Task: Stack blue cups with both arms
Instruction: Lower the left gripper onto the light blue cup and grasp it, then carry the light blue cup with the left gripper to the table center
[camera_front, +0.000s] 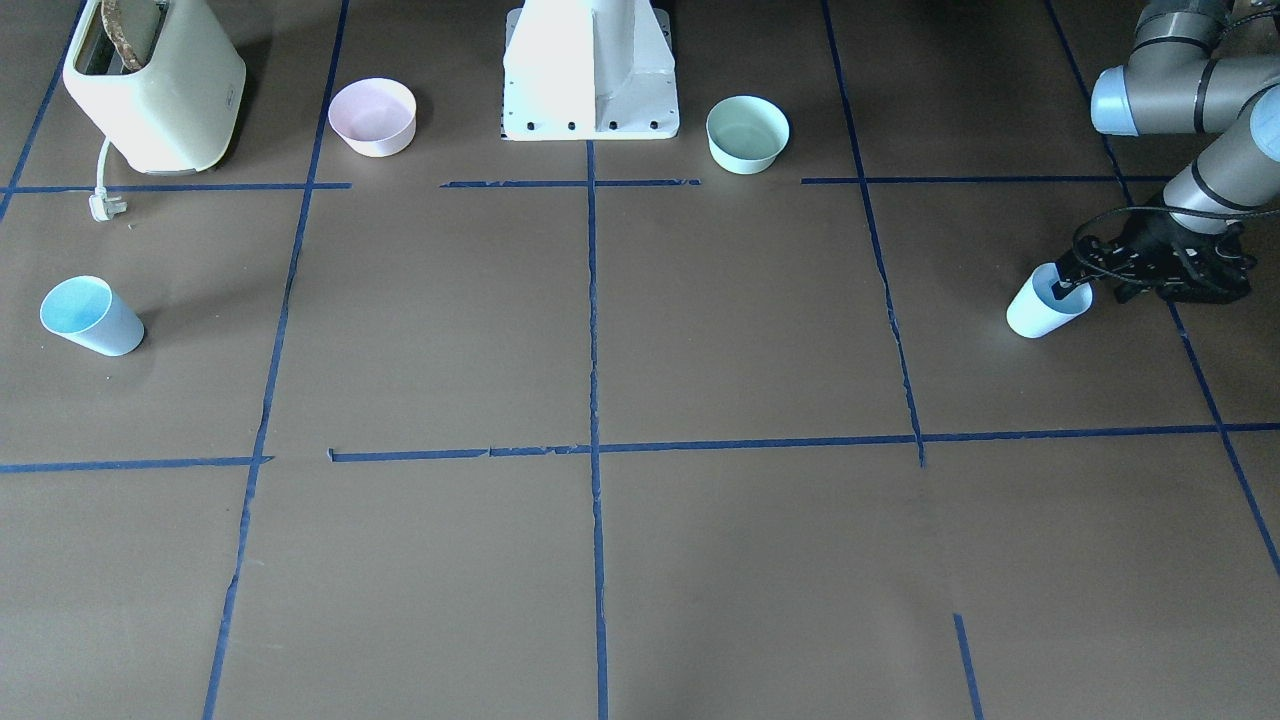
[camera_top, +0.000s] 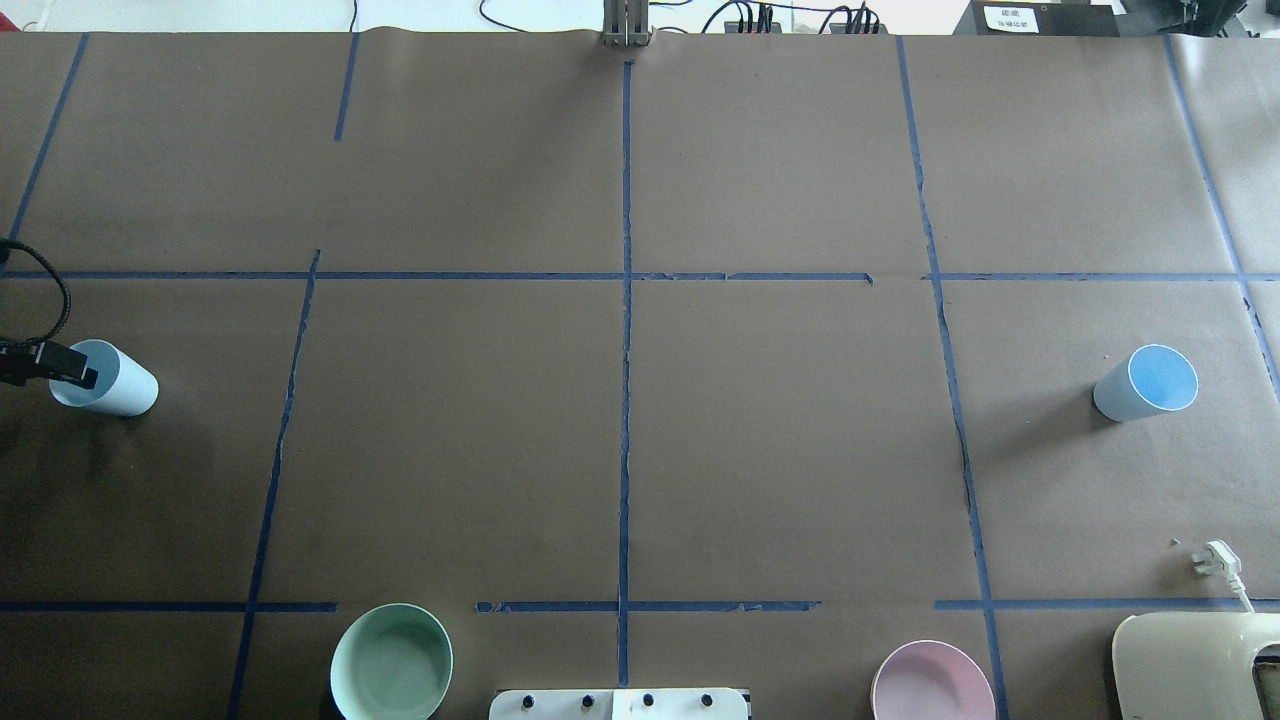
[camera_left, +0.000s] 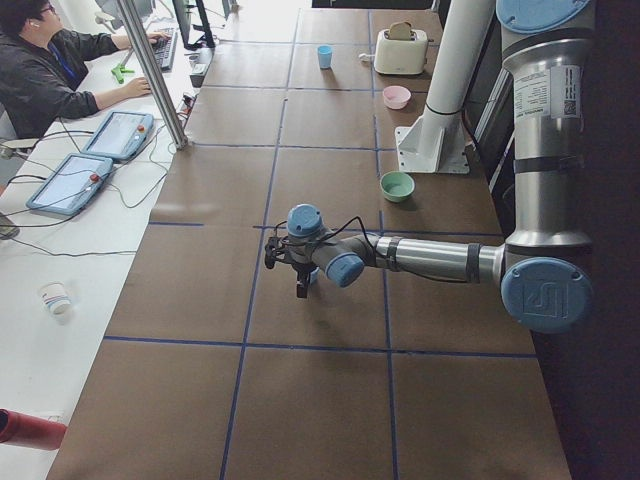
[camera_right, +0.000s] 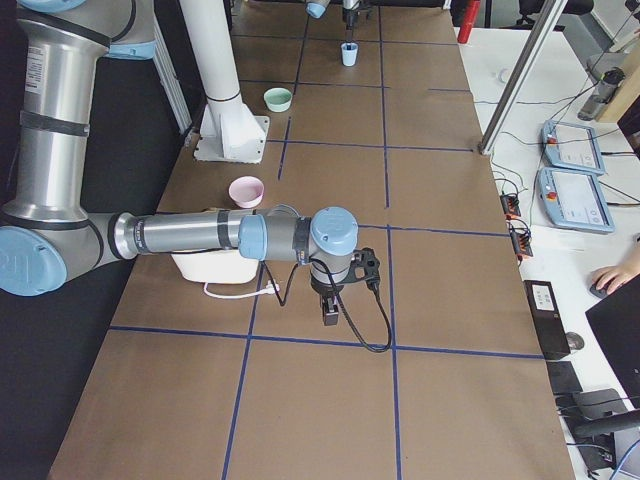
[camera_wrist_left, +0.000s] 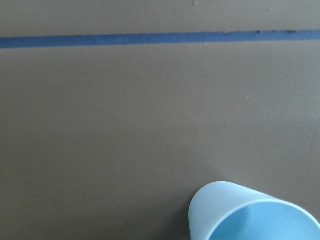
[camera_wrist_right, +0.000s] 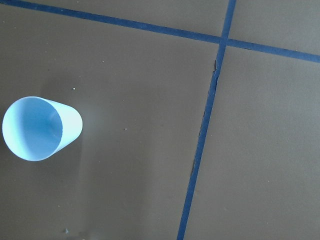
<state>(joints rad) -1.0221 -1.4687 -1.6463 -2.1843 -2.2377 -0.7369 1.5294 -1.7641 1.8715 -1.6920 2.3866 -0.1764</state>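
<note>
I need to grab the pale-blue cup by its rim (camera_front: 1075, 310) (camera_wrist_left: 252, 201) next with my left gripper. Then I can stack the cups.
One blue cup (camera_front: 1040, 308) stands upright on the robot's far left of the table; it also shows in the overhead view (camera_top: 118, 383) and the left wrist view (camera_wrist_left: 250, 215). My left gripper (camera_front: 1097, 290) is open and straddles this cup's wall. One finger (camera_top: 78, 377) is inside the rim and the other is outside. The second blue cup (camera_front: 92, 316) stands alone on the far right side, also in the overhead view (camera_top: 1147, 383) and the right wrist view (camera_wrist_right: 37, 127). My right gripper (camera_right: 330, 308) hangs above the table; I cannot tell whether it is open or shut.
A cream toaster (camera_front: 155, 85) with its plug (camera_front: 105, 205), a pink bowl (camera_front: 372, 117), the white pedestal (camera_front: 590, 70) and a mint-green bowl (camera_front: 747, 134) line the robot's edge. An operator (camera_left: 50, 70) sits at a desk alongside the table.
</note>
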